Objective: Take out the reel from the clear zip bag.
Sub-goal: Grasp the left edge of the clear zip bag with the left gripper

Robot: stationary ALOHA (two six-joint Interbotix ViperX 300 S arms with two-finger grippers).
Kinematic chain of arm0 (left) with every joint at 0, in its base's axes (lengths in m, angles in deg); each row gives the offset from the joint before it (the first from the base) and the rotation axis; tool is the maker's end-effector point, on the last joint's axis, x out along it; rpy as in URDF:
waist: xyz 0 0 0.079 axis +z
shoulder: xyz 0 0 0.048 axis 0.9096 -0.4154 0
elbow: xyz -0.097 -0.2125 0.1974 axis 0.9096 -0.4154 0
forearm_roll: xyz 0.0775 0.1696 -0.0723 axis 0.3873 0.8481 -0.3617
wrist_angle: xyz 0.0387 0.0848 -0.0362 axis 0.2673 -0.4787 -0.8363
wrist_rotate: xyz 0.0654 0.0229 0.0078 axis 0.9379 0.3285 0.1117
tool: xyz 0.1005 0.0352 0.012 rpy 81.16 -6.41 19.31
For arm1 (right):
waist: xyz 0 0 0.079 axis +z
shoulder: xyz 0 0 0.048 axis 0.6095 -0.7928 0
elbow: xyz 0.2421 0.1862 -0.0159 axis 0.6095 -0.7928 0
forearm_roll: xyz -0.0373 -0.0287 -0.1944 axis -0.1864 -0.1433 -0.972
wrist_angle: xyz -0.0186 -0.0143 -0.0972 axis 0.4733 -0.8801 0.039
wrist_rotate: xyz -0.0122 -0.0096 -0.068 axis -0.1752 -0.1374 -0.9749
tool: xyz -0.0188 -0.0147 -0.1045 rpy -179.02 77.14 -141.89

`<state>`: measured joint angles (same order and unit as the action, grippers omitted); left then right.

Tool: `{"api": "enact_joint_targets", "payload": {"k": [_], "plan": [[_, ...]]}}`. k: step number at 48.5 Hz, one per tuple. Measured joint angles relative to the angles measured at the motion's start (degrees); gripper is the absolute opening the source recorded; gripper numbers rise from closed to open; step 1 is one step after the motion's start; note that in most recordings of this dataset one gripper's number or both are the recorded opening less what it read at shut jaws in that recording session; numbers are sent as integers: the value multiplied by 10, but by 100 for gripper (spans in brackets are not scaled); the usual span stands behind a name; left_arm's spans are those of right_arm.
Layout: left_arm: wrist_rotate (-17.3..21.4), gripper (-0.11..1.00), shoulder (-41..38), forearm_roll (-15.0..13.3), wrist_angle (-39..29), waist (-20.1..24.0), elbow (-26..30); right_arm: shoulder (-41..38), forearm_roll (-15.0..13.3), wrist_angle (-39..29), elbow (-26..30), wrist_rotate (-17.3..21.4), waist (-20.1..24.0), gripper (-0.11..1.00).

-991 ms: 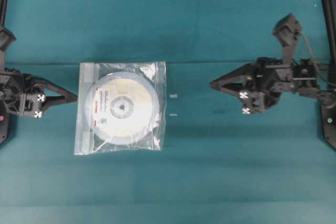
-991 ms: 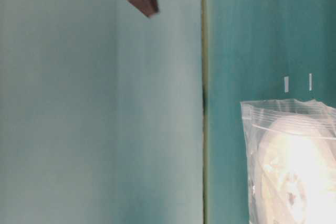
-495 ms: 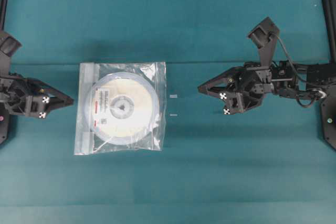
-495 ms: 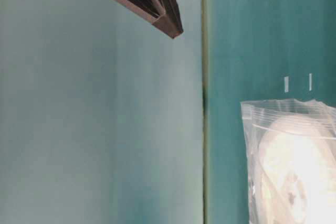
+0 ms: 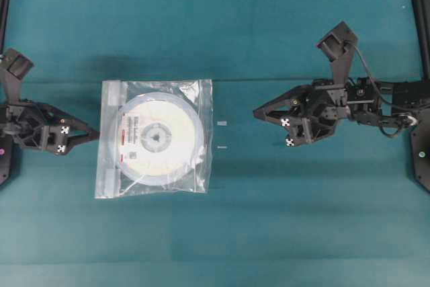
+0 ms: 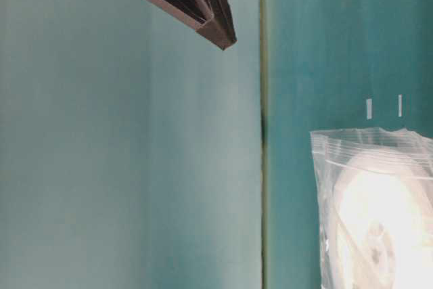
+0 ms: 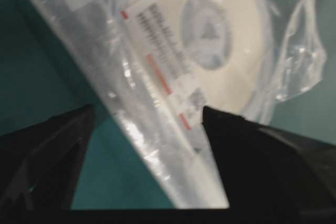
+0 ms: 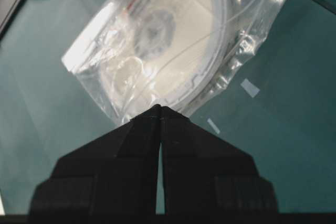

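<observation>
The bag shows only thin, loose film at its whitish left edge point(image 5: 110, 140), so the left gripper needs to grab it there next, because the wide reel point(image 5: 157, 138) fills the bag's middle.
The reel point(image 5: 156, 136), a white disc with a cream inner area and a red-striped label, lies flat inside the clear zip bag point(image 5: 201, 99) on the teal table. The bag's whitish zip strip point(image 5: 110, 140) runs along its left edge. My left gripper point(image 5: 94, 134) is just left of that edge. In the left wrist view its jaws stand wide apart point(image 7: 148, 111), with the bag's zip strip point(image 7: 152, 150) between them and untouched. My right gripper point(image 5: 256, 113) is shut on nothing, well right of the bag. In the right wrist view its tip point(image 8: 160, 107) points at the bag point(image 8: 252, 30).
Two small white tape marks point(image 5: 222, 124) point(image 5: 222, 146) lie between the bag and the right gripper. Black frame rails point(image 5: 420, 5) stand at both table sides. In the table-level view the right gripper point(image 6: 220, 35) hangs above the table.
My left gripper has opened and moved a little right, toward the bag's left edge. The right arm swung left toward the bag earlier and now holds still.
</observation>
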<state>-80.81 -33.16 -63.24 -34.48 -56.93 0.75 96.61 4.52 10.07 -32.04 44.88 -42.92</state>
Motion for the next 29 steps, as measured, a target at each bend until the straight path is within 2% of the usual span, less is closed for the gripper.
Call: {"api": "enact_joint_targets", "payload": {"k": [29], "plan": [[-10,90,-145,-1,90,0,15,0,0,-4,0,1,0,0]]}}
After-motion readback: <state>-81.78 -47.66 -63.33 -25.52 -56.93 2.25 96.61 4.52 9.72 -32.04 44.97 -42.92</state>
